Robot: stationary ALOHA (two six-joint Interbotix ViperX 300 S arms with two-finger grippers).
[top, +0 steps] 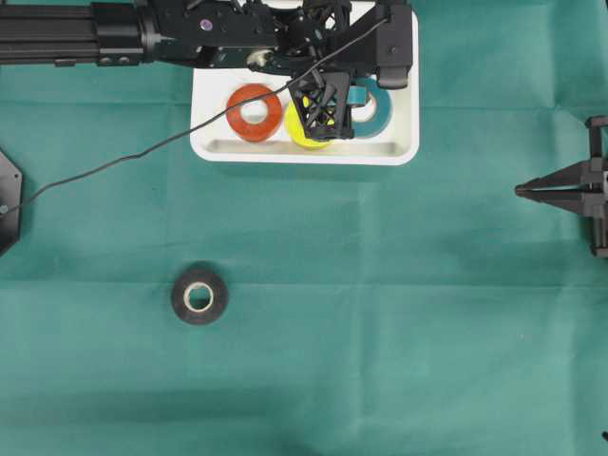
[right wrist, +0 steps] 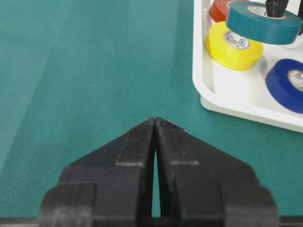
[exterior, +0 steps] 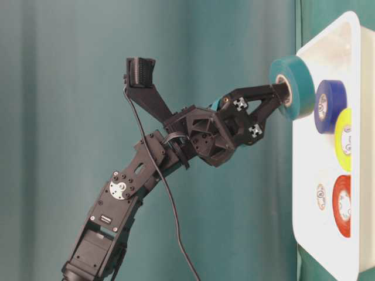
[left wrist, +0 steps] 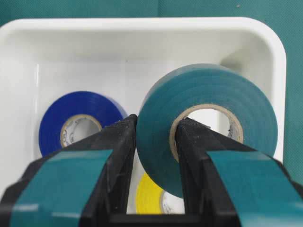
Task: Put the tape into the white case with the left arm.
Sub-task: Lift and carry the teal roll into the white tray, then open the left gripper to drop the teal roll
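The teal tape [top: 376, 114] [left wrist: 258, 109] between my fingers hangs within the white case's sides, next to the yellow roll. My left gripper needs to let go of it.
My left gripper [left wrist: 156, 123] is shut on a teal tape roll [left wrist: 208, 101]: one finger is outside the roll, the other inside its cardboard core. The roll hangs well above the floor of the white case [left wrist: 142, 28], over its right half. From overhead, the left gripper [top: 353, 103] and the teal tape [top: 376, 114] sit over the case [top: 304, 152]. A black tape roll [top: 199, 295] lies flat on the green cloth, lower left. The right gripper [right wrist: 155, 119] is shut and holds nothing.
Red [top: 253, 112], yellow [top: 302, 133] and blue [left wrist: 78, 118] rolls lie in the case. The left arm's thin black cable [top: 114, 161] trails across the cloth to the left. The right gripper [top: 521, 191] rests at the cloth's right edge.
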